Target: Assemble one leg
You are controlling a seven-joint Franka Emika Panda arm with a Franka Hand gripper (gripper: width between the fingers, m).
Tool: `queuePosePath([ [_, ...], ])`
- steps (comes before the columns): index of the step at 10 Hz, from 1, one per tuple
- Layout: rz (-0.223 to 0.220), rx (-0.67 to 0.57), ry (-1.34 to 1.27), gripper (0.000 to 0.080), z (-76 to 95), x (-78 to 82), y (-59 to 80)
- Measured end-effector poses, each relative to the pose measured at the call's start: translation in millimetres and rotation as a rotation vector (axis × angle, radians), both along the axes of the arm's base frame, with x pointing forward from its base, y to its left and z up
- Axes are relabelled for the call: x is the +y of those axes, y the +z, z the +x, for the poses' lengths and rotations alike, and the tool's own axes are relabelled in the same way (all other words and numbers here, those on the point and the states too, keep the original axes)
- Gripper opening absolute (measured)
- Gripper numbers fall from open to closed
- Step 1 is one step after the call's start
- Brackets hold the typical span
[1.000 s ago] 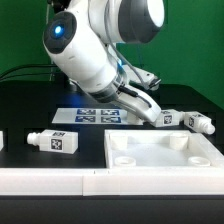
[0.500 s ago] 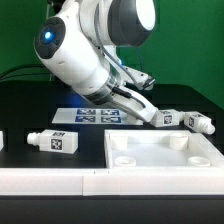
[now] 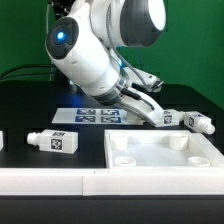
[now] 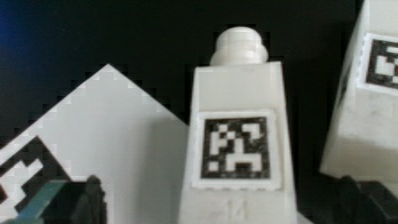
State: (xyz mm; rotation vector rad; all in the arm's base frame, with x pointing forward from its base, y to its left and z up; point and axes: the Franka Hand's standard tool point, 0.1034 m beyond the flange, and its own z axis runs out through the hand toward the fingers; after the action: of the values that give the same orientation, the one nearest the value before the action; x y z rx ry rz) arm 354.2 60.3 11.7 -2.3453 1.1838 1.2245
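The leg's round peg should stay free to go into the tabletop, so my gripper should next grip the leg by its square end (image 4: pixel 238 207).
Two white legs with black-and-white tags lie side by side at the exterior view's right, one (image 3: pixel 172 118) nearer the arm and one (image 3: pixel 200 122) further right. My gripper (image 3: pixel 159 116) is down at another leg, hidden behind the hand in the exterior view. In the wrist view that leg (image 4: pixel 231 130) lies between my dark fingertips (image 4: pixel 71 200), peg end pointing away, with a gap on each side. The gripper (image 4: pixel 222 208) is open around it. The second leg (image 4: pixel 370 95) lies beside it. A third leg (image 3: pixel 55 141) lies at the exterior view's left.
The large white tabletop (image 3: pixel 165 158) with a raised rim lies in front. The marker board (image 3: pixel 98 114) lies behind it under the arm and also shows in the wrist view (image 4: pixel 98 135). Part of another white piece (image 3: pixel 2 140) shows at the left edge.
The arm's upper links swung slightly to the exterior view's left and back. The gripper has stayed at the same leg, and no part has moved.
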Motion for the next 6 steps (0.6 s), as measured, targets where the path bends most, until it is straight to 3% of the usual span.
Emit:
queuePosePath([
  [1,0.001,-0.001,-0.001,0.0649,-0.5,-1.4,-0.3],
  [2,0.001,0.0,-0.002,0.0549,-0.5,-1.6,-0.3],
  [3,0.001,0.0,-0.002,0.0367,-0.5,-1.6,-0.3],
  [4,0.002,0.0,-0.002,0.0367,-0.4,-1.5,-0.1],
  [5,0.003,-0.001,-0.002,0.029,-0.1,-1.2,0.5],
  [6,0.003,-0.001,-0.002,0.029,0.0,-1.1,0.6],
])
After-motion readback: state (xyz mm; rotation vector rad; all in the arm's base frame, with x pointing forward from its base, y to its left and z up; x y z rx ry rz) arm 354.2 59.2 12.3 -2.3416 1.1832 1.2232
